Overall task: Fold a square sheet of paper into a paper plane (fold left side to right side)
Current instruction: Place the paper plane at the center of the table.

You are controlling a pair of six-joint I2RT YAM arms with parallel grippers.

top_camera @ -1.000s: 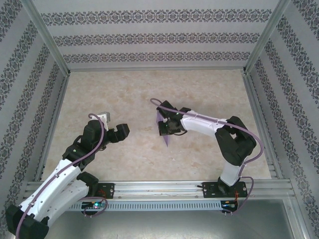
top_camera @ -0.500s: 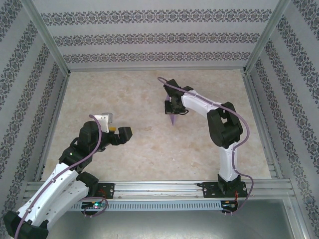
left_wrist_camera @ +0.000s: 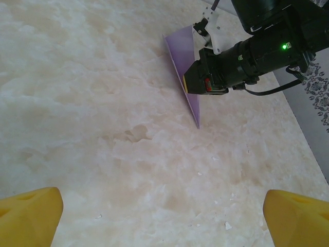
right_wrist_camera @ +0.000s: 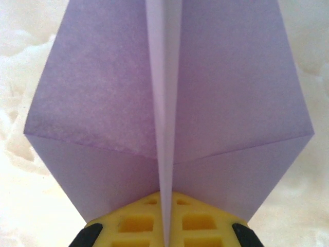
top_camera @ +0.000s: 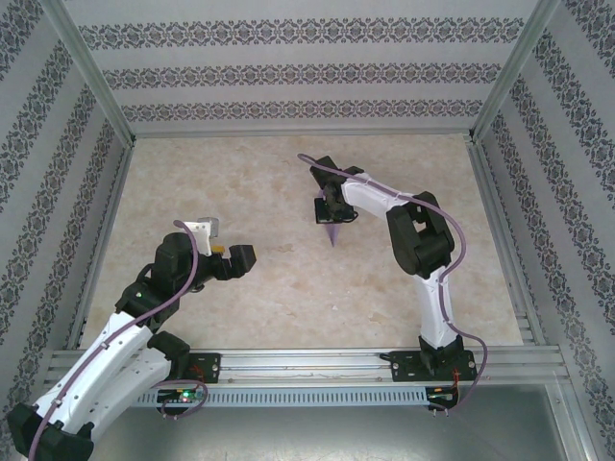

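Observation:
My right gripper opens now, since the lilac paper plane (top_camera: 332, 231) is above the flat table and its wings are spread free.
The lilac paper plane (top_camera: 332, 231), a slim pointed dart, rests on the middle of the back half of the table, still held by my right gripper, its point toward the near edge. In the right wrist view the yellow pads (right_wrist_camera: 133, 224) are shut on the centre crease of the plane (right_wrist_camera: 103, 103), with its wings spread to both sides. The left wrist view shows the plane (left_wrist_camera: 180, 56) edge-on, held by the right gripper (left_wrist_camera: 193, 82). My left gripper (top_camera: 240, 257) hovers at the left of the table, open and with nothing between its yellow fingertips (left_wrist_camera: 31, 216).
The table top (top_camera: 269, 173) is pale marbled stone with small white flecks. Patterned walls and metal posts close it in on the left, back and right. A metal rail (top_camera: 307, 363) with both arm bases runs along the near edge.
My right arm has swung from the table's centre toward the back, carrying the plane with it. The left gripper has shifted slightly to the right.

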